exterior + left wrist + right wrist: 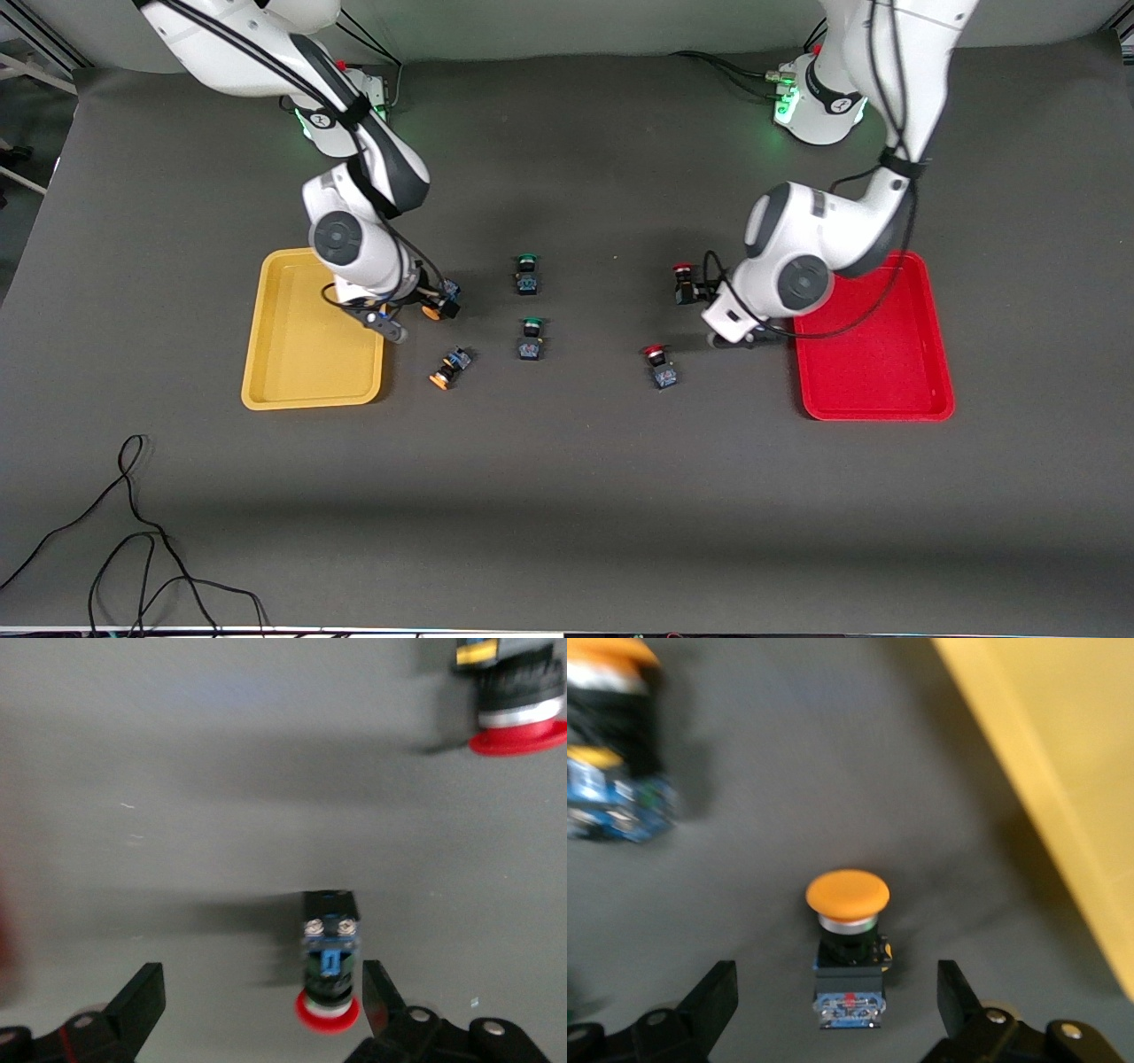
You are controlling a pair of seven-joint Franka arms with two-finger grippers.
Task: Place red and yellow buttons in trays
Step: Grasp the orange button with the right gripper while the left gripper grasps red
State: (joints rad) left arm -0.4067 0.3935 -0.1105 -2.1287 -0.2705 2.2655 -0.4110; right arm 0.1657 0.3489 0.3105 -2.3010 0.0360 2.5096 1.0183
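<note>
My left gripper's fingers stay above the red button's body, so it is too early to close. The gripper lowers first, then closes on the button.
My right gripper (400,322) hangs open beside the yellow tray (306,330). In the right wrist view a yellow button (848,943) lies on its side between the open fingers (713,1001), untouched; it also shows in the front view (440,307). A second yellow button (450,366) lies nearer the camera. My left gripper (738,339) is open beside the red tray (873,341). In the left wrist view a red button (330,979) lies between its fingers, close to one finger (381,997), not gripped. Two red buttons (683,282) (660,365) lie on the mat.
Two green-capped buttons (527,273) (531,338) stand mid-table between the arms. Both trays hold nothing. A black cable (133,532) loops on the mat near the front edge at the right arm's end.
</note>
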